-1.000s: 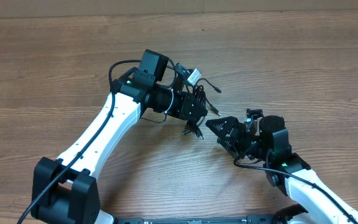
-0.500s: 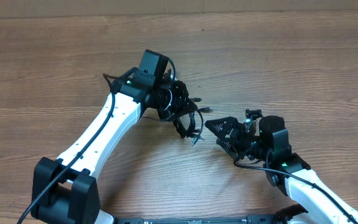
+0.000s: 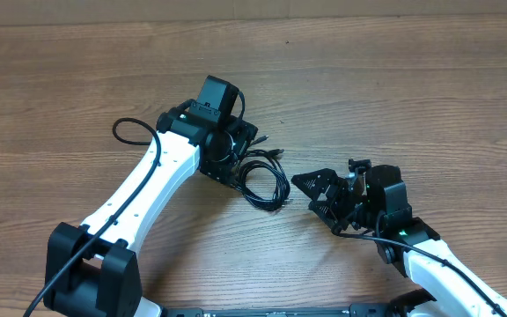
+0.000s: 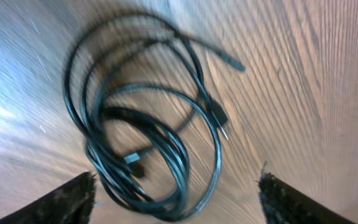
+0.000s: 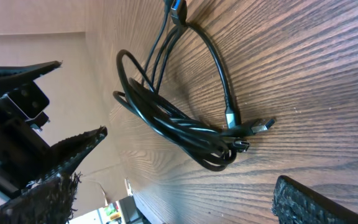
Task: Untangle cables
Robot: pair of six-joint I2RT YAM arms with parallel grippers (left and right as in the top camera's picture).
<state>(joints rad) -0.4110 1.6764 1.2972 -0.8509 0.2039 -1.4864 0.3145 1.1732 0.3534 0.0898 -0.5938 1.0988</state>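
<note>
The cables' plug ends should stay free for the left gripper, so the robot's right gripper will next grab the bundle by its loops on the side that faces the right gripper.
A bundle of black cables (image 3: 265,181) lies in loose overlapping loops on the wooden table between the two arms. In the left wrist view the coil (image 4: 148,124) is blurred, with plug ends sticking out at its right. My left gripper (image 3: 238,157) hangs just over the bundle's left end, open (image 4: 176,183), and nothing sits between its fingers (image 4: 61,202). From the right, my right gripper (image 3: 304,192) points at the bundle with a small gap to it, and it is open (image 5: 176,186). The cables (image 5: 179,118) and their connectors lie ahead of it.
The wooden table (image 3: 412,88) stretches all round the bundle. The left arm's own black wire (image 3: 128,132) loops out beside its white link. The left arm's gripper body (image 5: 17,93) shows at the left edge of the right wrist view.
My left gripper has opened and let go of the cable bundle, which now lies spread on the table. The left wrist has drawn back slightly. The right arm has barely moved.
</note>
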